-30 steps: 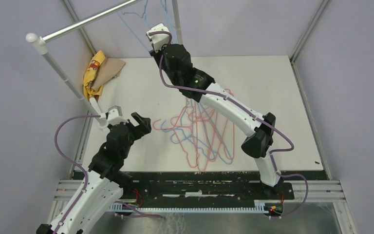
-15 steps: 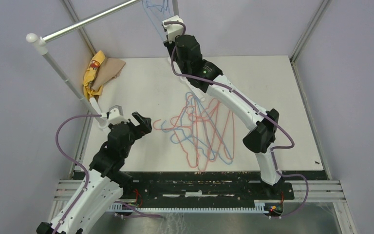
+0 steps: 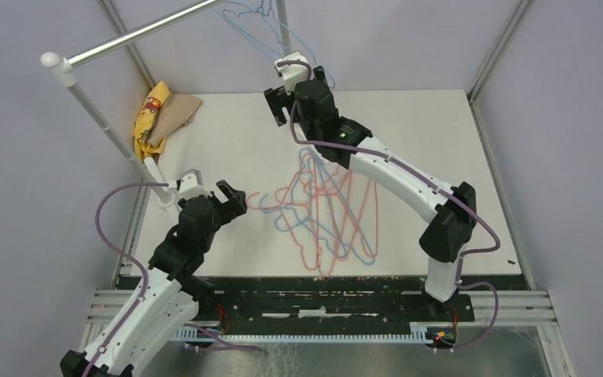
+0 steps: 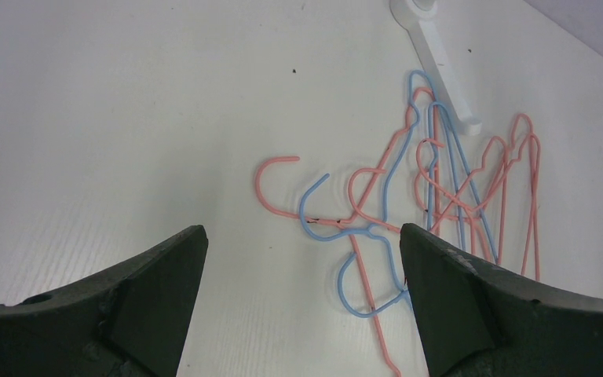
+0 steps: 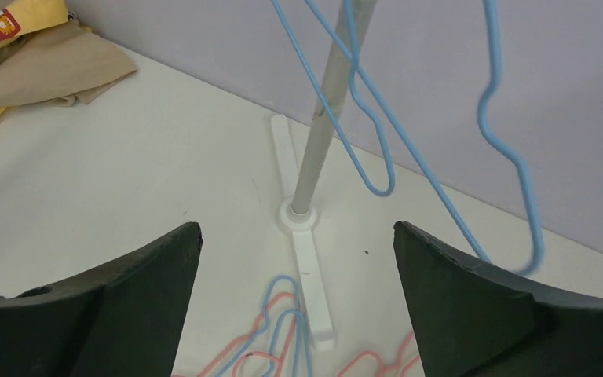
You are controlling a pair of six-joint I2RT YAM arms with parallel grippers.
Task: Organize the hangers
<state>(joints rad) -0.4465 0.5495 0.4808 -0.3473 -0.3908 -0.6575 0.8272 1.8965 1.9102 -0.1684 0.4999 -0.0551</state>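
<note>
The hook of a pink-red hanger should stay free to hang over the bar (image 3: 145, 31), so my right gripper should next grab the hanger by one sloping wire near its twisted neck (image 3: 336, 187).
A tangle of pink-red and light blue hangers (image 3: 326, 214) lies flat in the middle of the white table (image 3: 440, 133). Light blue hangers (image 3: 255, 17) hang from the silver rail (image 3: 145, 31) at the back; the right wrist view shows them (image 5: 365, 126) dangling beside the rail's pole (image 5: 323, 118). My right gripper (image 3: 294, 82) hovers just below them, open and empty (image 5: 297, 251). My left gripper (image 3: 213, 188) stands open and empty left of the pile, with a pink hook (image 4: 271, 184) and a blue hook (image 4: 314, 206) ahead of its jaws (image 4: 302, 251).
A yellow and tan cloth (image 3: 161, 114) lies at the back left by the rail's white pole (image 3: 98, 118). The pole's white foot (image 5: 306, 275) rests on the table near the pile's far end. Metal frame posts (image 3: 491, 55) stand at the corners.
My right gripper was shut and lifting a blue hanger to the rail; it has opened, left the hanger on the rail and drawn back downward. The left arm has barely moved.
</note>
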